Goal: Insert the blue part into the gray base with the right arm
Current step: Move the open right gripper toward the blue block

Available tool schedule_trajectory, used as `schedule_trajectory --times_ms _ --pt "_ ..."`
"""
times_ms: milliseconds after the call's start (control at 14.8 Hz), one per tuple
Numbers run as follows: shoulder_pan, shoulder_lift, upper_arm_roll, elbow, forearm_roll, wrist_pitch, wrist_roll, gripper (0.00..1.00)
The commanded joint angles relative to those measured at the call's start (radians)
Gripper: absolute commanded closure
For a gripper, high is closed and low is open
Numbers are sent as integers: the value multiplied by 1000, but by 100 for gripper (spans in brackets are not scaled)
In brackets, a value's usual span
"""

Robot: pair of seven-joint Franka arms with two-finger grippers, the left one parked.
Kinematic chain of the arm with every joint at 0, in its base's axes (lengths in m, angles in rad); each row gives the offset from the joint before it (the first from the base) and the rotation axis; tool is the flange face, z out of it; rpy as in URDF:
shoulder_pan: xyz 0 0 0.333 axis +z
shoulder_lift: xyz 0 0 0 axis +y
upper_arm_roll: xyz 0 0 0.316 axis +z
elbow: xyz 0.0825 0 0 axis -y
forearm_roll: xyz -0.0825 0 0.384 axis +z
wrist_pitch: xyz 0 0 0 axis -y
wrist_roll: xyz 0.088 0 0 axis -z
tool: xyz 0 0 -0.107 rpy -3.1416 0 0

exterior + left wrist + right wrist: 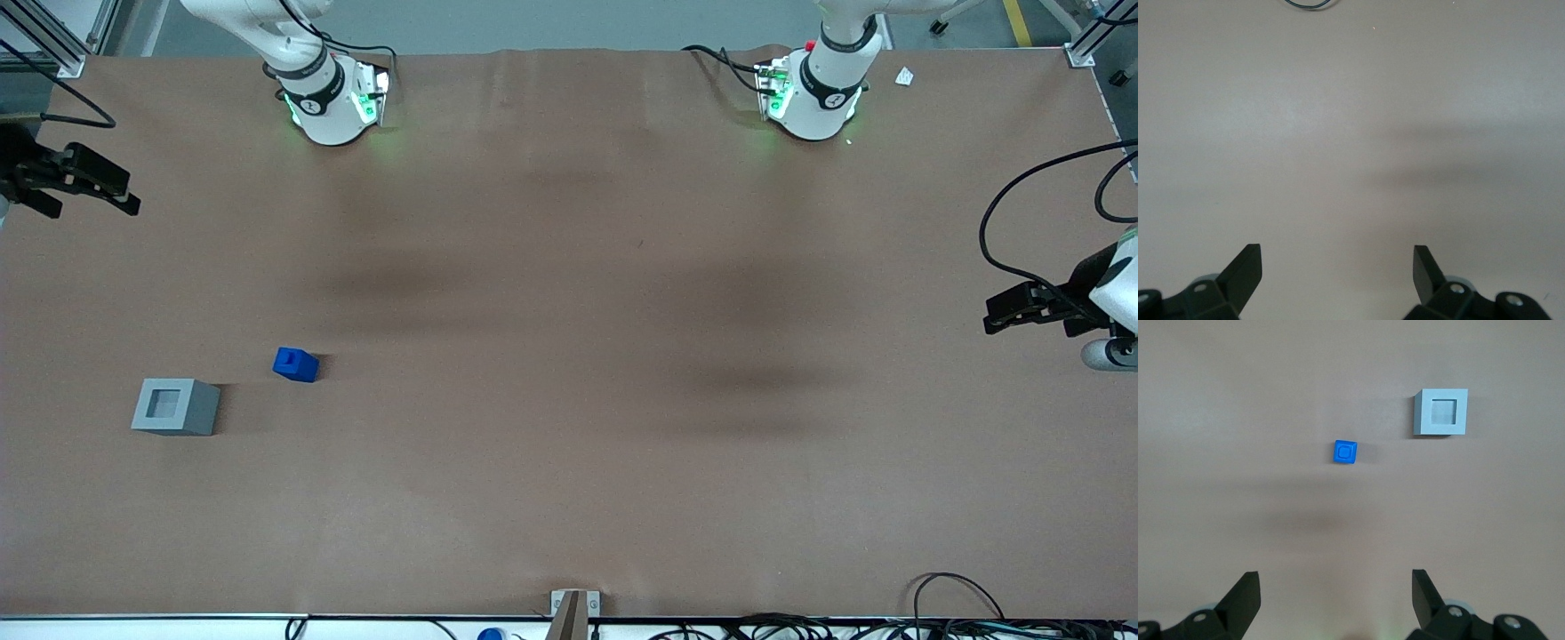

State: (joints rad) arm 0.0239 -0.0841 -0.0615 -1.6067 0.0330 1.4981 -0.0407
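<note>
I need to grip the blue part by its embossed top end (298, 356) (1345, 451) with my right gripper next, so its base stays free to slide into the gray base.
The blue part (295, 364) stands on the brown table, a little farther from the front camera than the gray base (176, 406), with a gap between them. The base's square recess faces up and holds nothing. My right gripper (93, 200) hangs open and empty at the working arm's end of the table, farther from the front camera than both blocks and well apart from them. In the right wrist view the open gripper (1336, 583) is high above the table, with the blue part (1345, 452) and gray base (1441, 412) both ahead of the fingertips.
The two arm bases (333, 98) (813, 93) stand at the table's back edge. A small white scrap (904, 76) lies near the back corner. A metal bracket (573, 609) and cables (951, 604) sit along the front edge.
</note>
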Motion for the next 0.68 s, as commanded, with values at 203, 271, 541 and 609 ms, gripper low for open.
schedule_trajectory --times_ms 203,271,541,609 --pt "-5 10 2 13 -13 -7 13 0" --pt "-7 17 2 13 -13 -3 21 0" --pt "-32 113 0 5 1 77 16 0" --pt "-30 144 0 -1 1 102 15 0"
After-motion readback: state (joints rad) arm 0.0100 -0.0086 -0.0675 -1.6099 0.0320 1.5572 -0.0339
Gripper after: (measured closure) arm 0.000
